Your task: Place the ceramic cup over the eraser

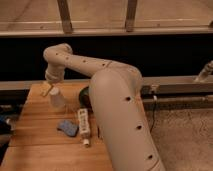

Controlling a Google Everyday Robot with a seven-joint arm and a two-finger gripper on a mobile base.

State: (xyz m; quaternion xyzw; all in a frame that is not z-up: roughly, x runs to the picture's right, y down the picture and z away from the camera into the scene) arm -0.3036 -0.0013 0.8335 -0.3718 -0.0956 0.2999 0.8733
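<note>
Next, my gripper grabs the white ceramic cup by its upper rim (55, 90). Then it places the cup over the eraser.
The white ceramic cup (57, 99) stands upright on the wooden table (35, 145), near its back left corner. My gripper (48, 89) hangs at the cup's upper left rim, open, with the cup beside its fingers and resting on the table. The cream arm (120, 115) curves from the gripper to the right and down the middle of the view. The eraser is hidden behind the arm.
A blue lumpy pad (67, 127) lies in front of the cup, with a long white bar (84, 124) just to its right. A dark edge of the green bowl (84, 97) peeks out beside the arm. A dark rail runs behind the table.
</note>
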